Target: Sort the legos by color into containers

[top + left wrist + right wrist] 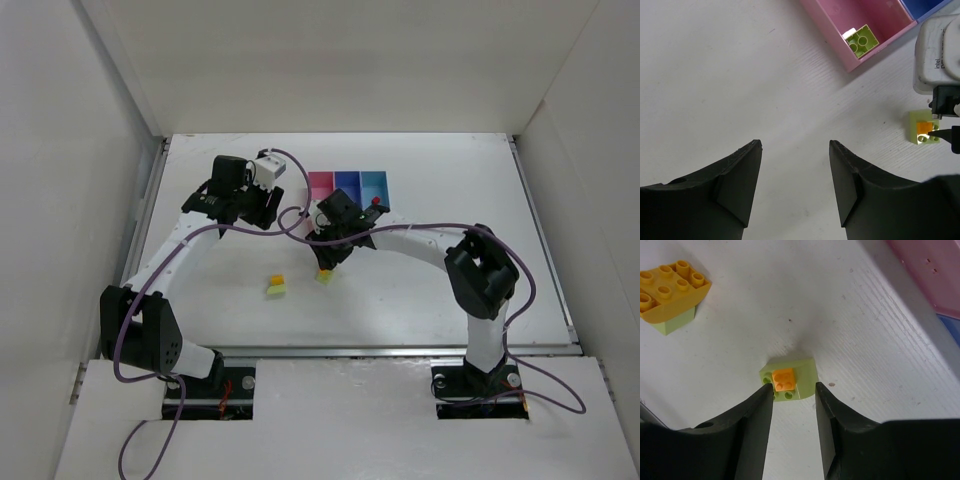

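I need to grab the small orange brick [324, 273] [784, 379] by its sides with my right gripper next. The lime brick stays free for my left gripper to hold.
A lime green brick with a small orange brick on top [789, 379] lies on the white table; it also shows in the top view [324, 276] and in the left wrist view [925, 131]. My right gripper [792, 387] is open, its fingertips on either side of this brick's near edge. A yellow-orange brick stacked on a lime one [670, 290] lies to its left, also in the top view [276, 288]. The pink bin [832, 30] holds a lime brick [863, 39]. The light blue bin [378, 180] holds a red brick [376, 201]. My left gripper [795, 147] is open and empty over bare table, left of the pink bin.
The three joined bins [347, 176] stand at the back middle of the table, the purple-blue one in the centre. White walls enclose the table on the left, back and right. The right arm's wrist camera housing [939, 55] sits close to the left gripper's right side.
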